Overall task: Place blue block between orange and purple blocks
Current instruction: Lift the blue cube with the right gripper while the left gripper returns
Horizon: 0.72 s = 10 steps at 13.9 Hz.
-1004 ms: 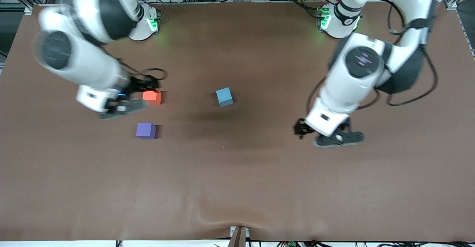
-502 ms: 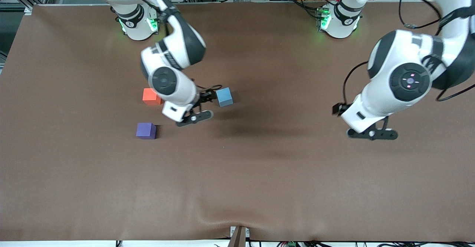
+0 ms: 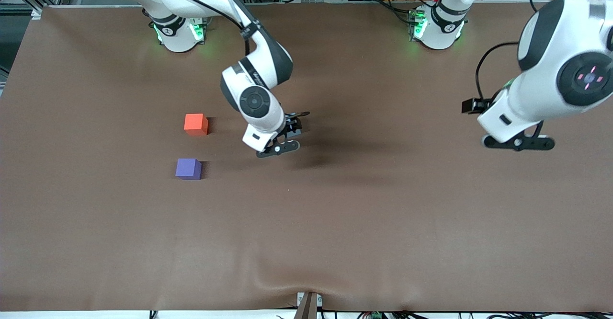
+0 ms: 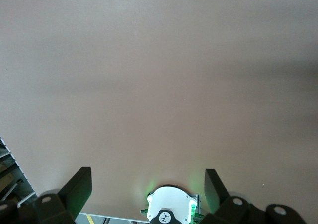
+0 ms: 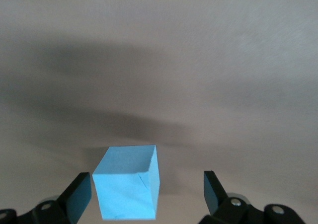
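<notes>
I need to lower my right gripper first and then close it on the block, because my fingers are above the blue block [image 3: 294,134] [image 5: 126,189] and would miss it if I closed now.
The blue block [image 5: 126,189] sits on the brown table between the open fingers of my right gripper [image 5: 147,194], closer to one finger [image 5: 79,194], and I cannot tell if it touches. In the front view the right gripper [image 3: 289,134] covers that block. The orange block [image 3: 196,123] and the purple block [image 3: 188,168] stand apart toward the right arm's end, purple nearer the front camera, with a gap between them. My left gripper [image 3: 517,142] hangs open and empty over bare table toward the left arm's end; its fingers [image 4: 82,186] frame the table and an arm base.
Both arm bases [image 3: 179,31] [image 3: 438,24] stand along the table's back edge. The left arm's base [image 4: 171,211] shows in the left wrist view. The brown cloth has a wrinkle [image 3: 268,273] near the front edge.
My right arm swung from beside the orange block across to the blue block, which its hand now covers. My left arm drew back toward its own end of the table. The blocks stayed put.
</notes>
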Tool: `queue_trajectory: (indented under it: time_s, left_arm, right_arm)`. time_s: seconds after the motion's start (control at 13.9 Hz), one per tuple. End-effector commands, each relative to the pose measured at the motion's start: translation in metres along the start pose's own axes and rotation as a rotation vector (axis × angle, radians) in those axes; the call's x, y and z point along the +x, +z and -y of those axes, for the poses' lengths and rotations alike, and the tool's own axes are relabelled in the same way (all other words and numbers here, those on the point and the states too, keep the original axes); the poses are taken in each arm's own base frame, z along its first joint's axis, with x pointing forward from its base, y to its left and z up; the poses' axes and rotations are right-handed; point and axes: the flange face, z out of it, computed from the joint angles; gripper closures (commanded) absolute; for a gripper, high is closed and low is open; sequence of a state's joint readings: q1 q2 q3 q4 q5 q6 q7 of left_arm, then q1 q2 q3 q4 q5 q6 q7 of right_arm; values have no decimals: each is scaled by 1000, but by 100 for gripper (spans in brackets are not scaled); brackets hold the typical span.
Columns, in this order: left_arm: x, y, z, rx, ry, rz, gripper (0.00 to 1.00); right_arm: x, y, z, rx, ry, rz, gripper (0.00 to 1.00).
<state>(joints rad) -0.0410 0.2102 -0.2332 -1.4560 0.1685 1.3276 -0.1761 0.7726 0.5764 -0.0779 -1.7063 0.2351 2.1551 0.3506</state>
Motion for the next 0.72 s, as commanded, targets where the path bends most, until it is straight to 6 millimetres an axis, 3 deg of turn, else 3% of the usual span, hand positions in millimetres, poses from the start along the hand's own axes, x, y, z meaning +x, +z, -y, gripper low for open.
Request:
queue_trajectory:
  time_s: [0.0, 0.14, 0.36, 0.65]
  left_arm:
    - [-24, -27, 18, -9, -26, -100, 0]
    - [-24, -30, 42, -22, -72, -117, 0]
    - [-48, -32, 68, -122, -107, -128, 0]
    - [-62, -54, 72, -194, -112, -202, 0]
  right_arm:
    - [-7, 18, 5, -7, 36, 13, 0]
    - [-11, 22, 9, -12, 55, 22, 0]
    - [-14, 24, 15, -15, 64, 27, 0]
    - [-21, 23, 36, -4, 27, -15, 0]
